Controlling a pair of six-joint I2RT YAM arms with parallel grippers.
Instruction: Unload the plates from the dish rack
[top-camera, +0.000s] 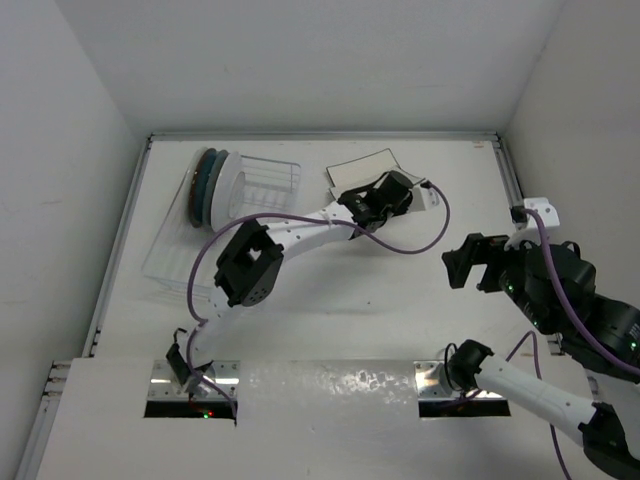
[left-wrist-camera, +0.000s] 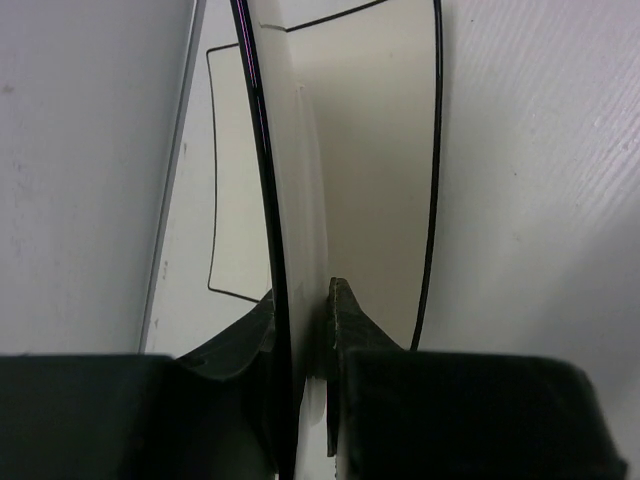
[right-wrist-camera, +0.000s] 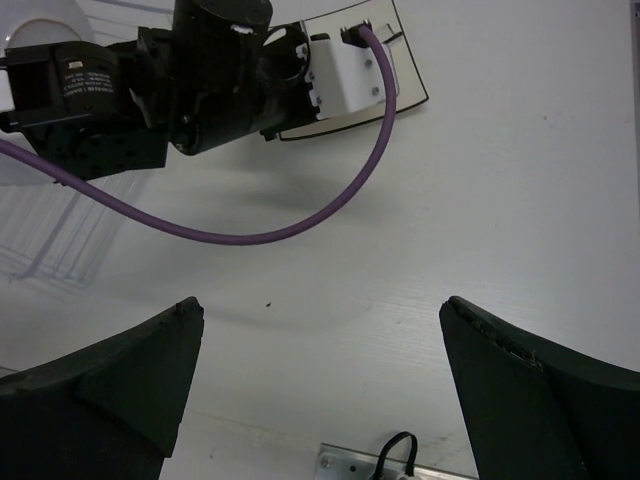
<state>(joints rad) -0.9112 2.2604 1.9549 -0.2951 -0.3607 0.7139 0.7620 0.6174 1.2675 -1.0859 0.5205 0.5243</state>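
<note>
The held plate is standing edge-on over the second square plate, so it's too early to let go of it. I should lower my left gripper about 6 cm and move it about 3 cm outward first, then open it to release the plate.
My left gripper (left-wrist-camera: 300, 305) is shut on the rim of a cream-white square plate (left-wrist-camera: 365, 150) with a dark edge, which shows edge-on between the fingers. A second square plate (left-wrist-camera: 235, 170) lies flat on the table under it. In the top view the left gripper (top-camera: 392, 192) is at the back middle, over the square plates (top-camera: 360, 163), to the right of the clear dish rack (top-camera: 170, 255). Round plates (top-camera: 208, 185) stand upright in the rack's far end. My right gripper (right-wrist-camera: 320, 340) is open and empty above bare table at the right (top-camera: 478, 262).
The left arm's purple cable (right-wrist-camera: 250, 235) loops over the table between the two grippers. White walls close the table at the back and both sides. A metal bracket (right-wrist-camera: 390, 465) sits at the near edge below the right gripper.
</note>
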